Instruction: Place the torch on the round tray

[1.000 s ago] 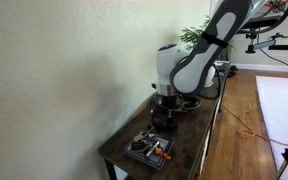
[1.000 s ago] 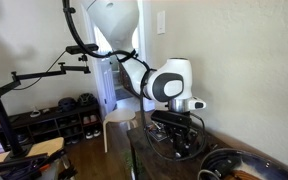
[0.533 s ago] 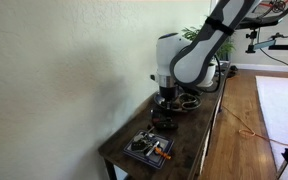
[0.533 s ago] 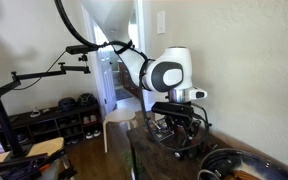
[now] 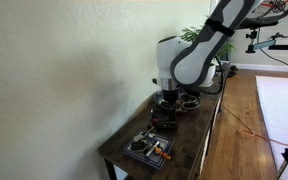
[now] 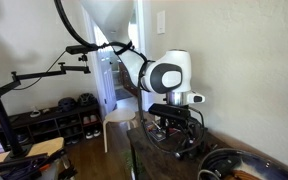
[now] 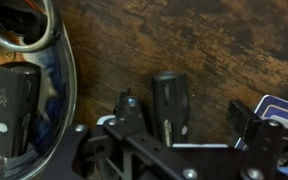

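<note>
The torch [image 7: 170, 98] is still below my fingers, so my gripper needs to lower to it before closing. My fingers would miss the torch if I closed now.
In the wrist view the torch [image 7: 170, 98], a small stubby black thing, lies flat on dark brown wood grain. My gripper [image 7: 184, 106] stands open around it. The left finger [image 7: 127, 104] is close beside the torch. The right finger [image 7: 246, 116] is well clear of it. In both exterior views the gripper [image 5: 170, 100] [image 6: 179, 136] [image 6: 191, 150] hangs low over the bare table between the round dish and the rectangular tray [image 5: 188, 102]. The wood under the torch is the table.
A glossy curved rim [image 7: 66, 70] at the left holds another black object [image 7: 14, 100]. A blue-and-white tray corner [image 7: 281, 106] lies at the right. The rectangular tray [image 5: 134, 150] with an orange-and-black item [image 5: 156, 149] sits near the table's front end. The wall runs along one side, and a plant [image 5: 198, 38] stands behind.
The jaws have gone from shut to wide open and let go of the torch. The arm has risen a little over the last second.
</note>
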